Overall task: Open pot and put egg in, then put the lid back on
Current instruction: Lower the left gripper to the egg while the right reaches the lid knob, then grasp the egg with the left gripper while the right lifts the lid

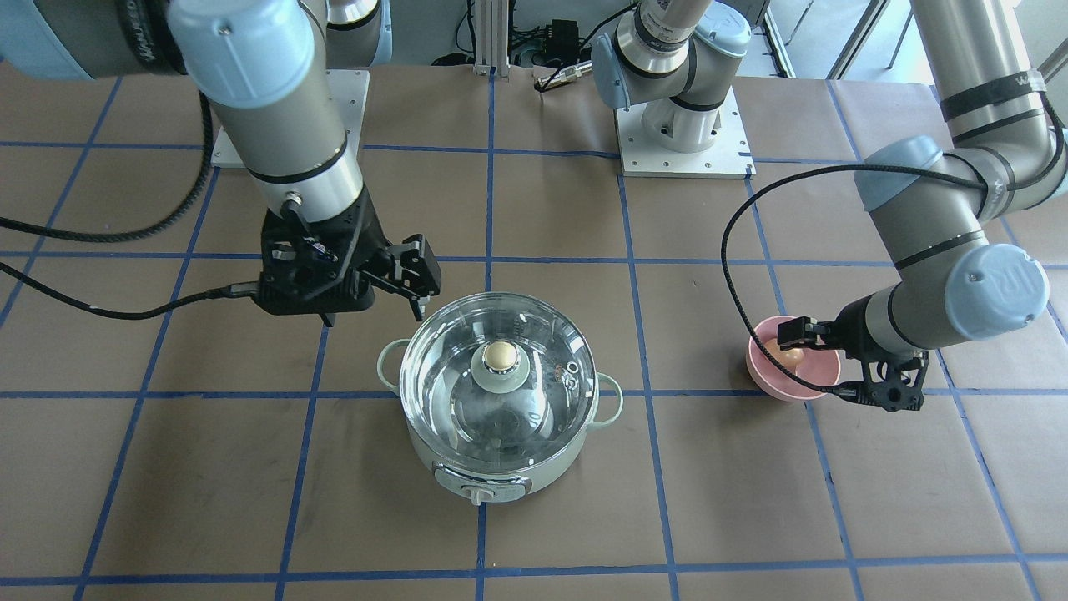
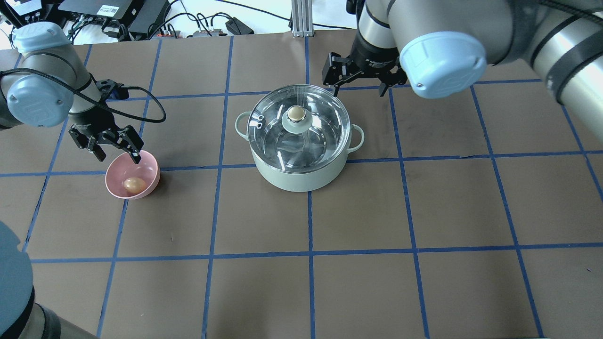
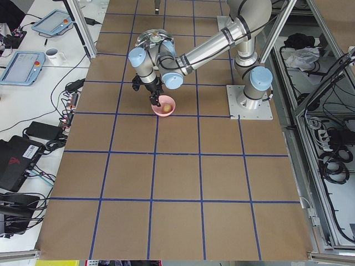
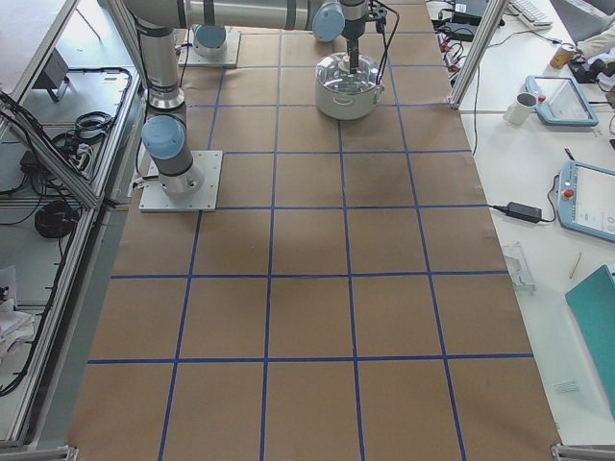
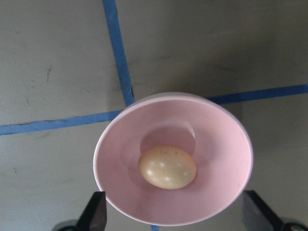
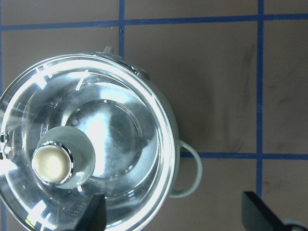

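Observation:
The clear glass lid is too wide for my fingers, so my right gripper should grab its narrow beige knob [image 6: 52, 164] next.
The mint-green pot [image 2: 301, 175] stands mid-table with the clear glass lid [image 2: 325, 136] closed on it; the lid's beige knob [image 2: 296, 113] is in the centre. The tan egg [image 2: 134, 184] lies in a pink bowl [image 2: 112, 182] to the pot's left, and also shows in the left wrist view [image 5: 167, 167]. My left gripper [image 2: 118, 153] is open and empty, hovering over the bowl's robot-side rim, above the egg. My right gripper [image 2: 358, 84] is open and empty, above the pot's side handle, off to the side of the knob [image 6: 50, 163].
The table is brown paper with a blue tape grid. The two arm bases [image 1: 684, 125] stand on plates at the robot's edge. Cables and electronics [image 2: 118, 14] lie beyond the table's edge. The pot's control knob [image 1: 480, 494] faces away from the robot.

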